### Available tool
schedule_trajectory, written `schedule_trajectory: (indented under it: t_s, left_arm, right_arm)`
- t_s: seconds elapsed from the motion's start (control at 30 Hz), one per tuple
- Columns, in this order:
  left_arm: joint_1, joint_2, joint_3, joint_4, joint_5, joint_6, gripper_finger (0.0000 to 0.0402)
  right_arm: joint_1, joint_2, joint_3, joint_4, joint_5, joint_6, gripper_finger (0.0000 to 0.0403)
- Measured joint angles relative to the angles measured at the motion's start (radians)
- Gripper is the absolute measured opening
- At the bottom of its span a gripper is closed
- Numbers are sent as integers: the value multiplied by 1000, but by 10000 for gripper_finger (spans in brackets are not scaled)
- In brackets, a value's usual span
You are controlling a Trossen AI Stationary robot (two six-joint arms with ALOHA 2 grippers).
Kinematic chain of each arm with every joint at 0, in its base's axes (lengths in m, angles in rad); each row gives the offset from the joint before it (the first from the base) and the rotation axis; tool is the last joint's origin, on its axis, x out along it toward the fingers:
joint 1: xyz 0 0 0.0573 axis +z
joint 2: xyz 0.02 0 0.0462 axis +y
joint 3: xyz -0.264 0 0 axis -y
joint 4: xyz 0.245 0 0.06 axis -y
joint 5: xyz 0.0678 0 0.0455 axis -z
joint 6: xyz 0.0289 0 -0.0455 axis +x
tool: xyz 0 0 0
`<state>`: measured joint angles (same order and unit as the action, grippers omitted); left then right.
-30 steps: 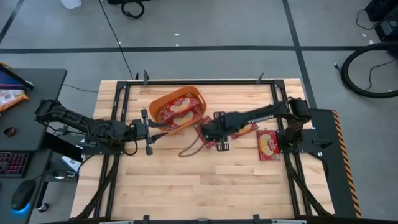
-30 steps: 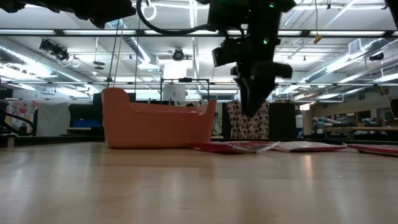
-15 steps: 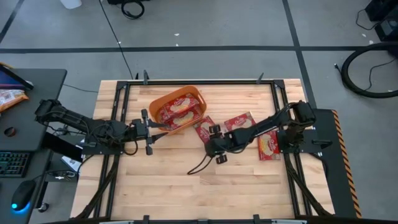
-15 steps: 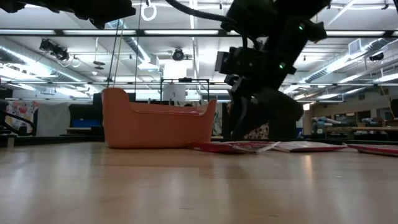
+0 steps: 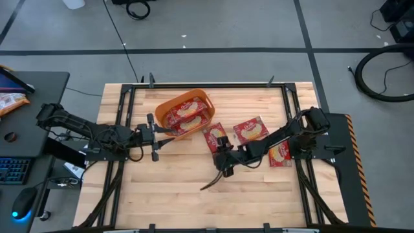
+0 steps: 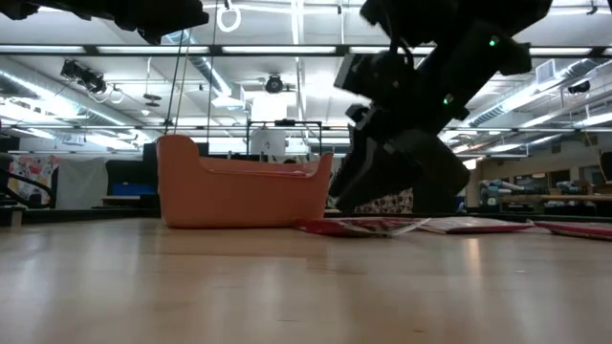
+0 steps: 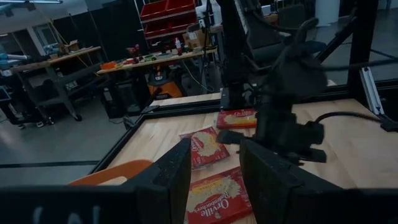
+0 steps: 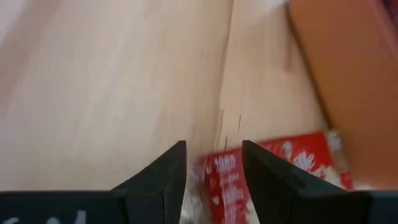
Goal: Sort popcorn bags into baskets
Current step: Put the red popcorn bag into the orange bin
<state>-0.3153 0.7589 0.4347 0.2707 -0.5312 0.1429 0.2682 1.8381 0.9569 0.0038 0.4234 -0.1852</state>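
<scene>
My right gripper grabs the red popcorn bag by its edge [image 5: 212,150] next, to sort it into the orange basket [image 5: 185,114].
The orange basket [image 5: 185,114] [image 6: 244,191] stands at the table's far middle with red popcorn bags [image 5: 184,116] lying flat in it. Three more red bags lie flat on the wood: one [image 5: 215,136] just right of the basket, one [image 5: 251,129] farther right, one [image 5: 279,153] by the right arm's base. My right gripper [image 5: 222,153] [image 8: 213,180] is open and slants toward the nearest bag [image 8: 233,180] from its near side, above it. My left gripper [image 5: 167,133] [image 7: 214,177] is open and waits off the basket's near left corner.
Black frame rails run along the table's edges. A loose cable [image 5: 212,182] trails from the right wrist over the wood toward the near edge. Bare wood fills the near half of the table. A desk with a keyboard and a mouse stands off the left edge.
My right gripper has drawn back from beside the basket toward the table's near edge, come lower, and tipped from pointing down to slanting. The two bags right of the basket, covered by the arm before, now show in the high view. My left arm has kept still.
</scene>
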Motion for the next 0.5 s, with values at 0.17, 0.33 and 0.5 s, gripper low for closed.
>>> schedule_trajectory:
  t_s: [0.17,0.33,0.5]
  left_arm:
    - [0,0,0,0,0,0,141]
    - [0,0,0,4,0,0,141]
    - [-1,0,0,3,0,0,141]
  right_arm:
    - [36,21,0,21,65,7,160]
    - [51,81,0,44,117,8,160]
    - [53,121,3,56,180,10,160]
